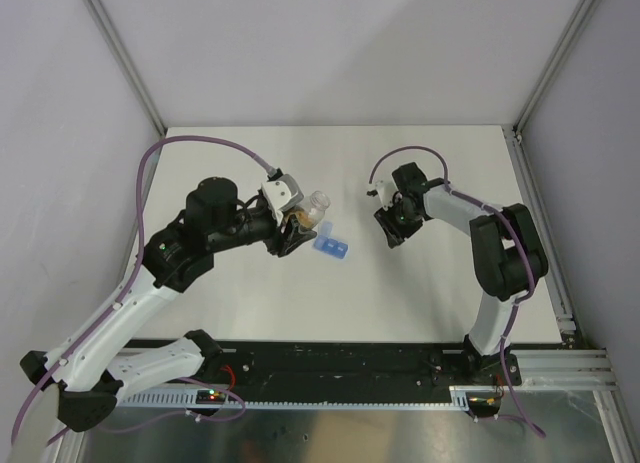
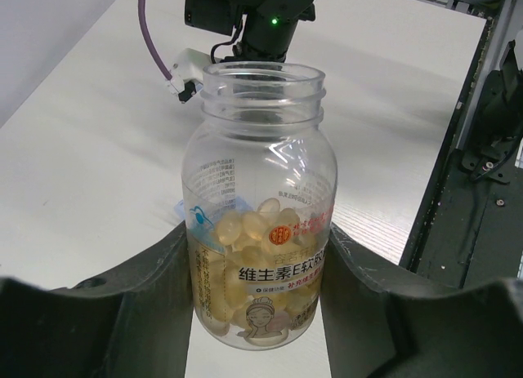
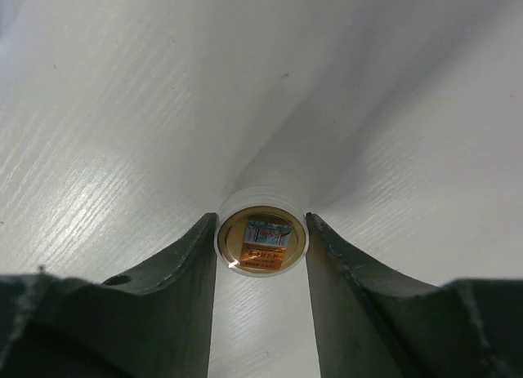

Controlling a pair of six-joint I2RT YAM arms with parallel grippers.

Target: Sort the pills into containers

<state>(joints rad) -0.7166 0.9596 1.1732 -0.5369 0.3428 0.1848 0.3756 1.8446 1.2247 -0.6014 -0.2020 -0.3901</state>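
Note:
The cap is close above a flat, empty part of the table with its shadow meeting the cap's rim. My right gripper needs to open now.
My left gripper [image 1: 293,229] [image 2: 257,241] is shut on a clear, uncapped bottle [image 1: 314,207] [image 2: 260,190], held tilted above the table. Pale yellow pills [image 2: 249,231] fill its lower part. The containers, square compartments of a small light-blue pill box [image 1: 332,248], lie on the table just right of and below the bottle's mouth. A corner of the pill box [image 2: 189,216] shows behind the bottle in the left wrist view. Further right, my right gripper [image 1: 391,229] [image 3: 261,228] is shut on the bottle's round cap [image 3: 261,242], held by its white rim.
The white table [image 1: 250,303] is closed in by pale walls with metal posts. An aluminium rail [image 1: 545,233] runs along its right edge. The right arm [image 2: 245,19] stands straight behind the bottle in the left wrist view.

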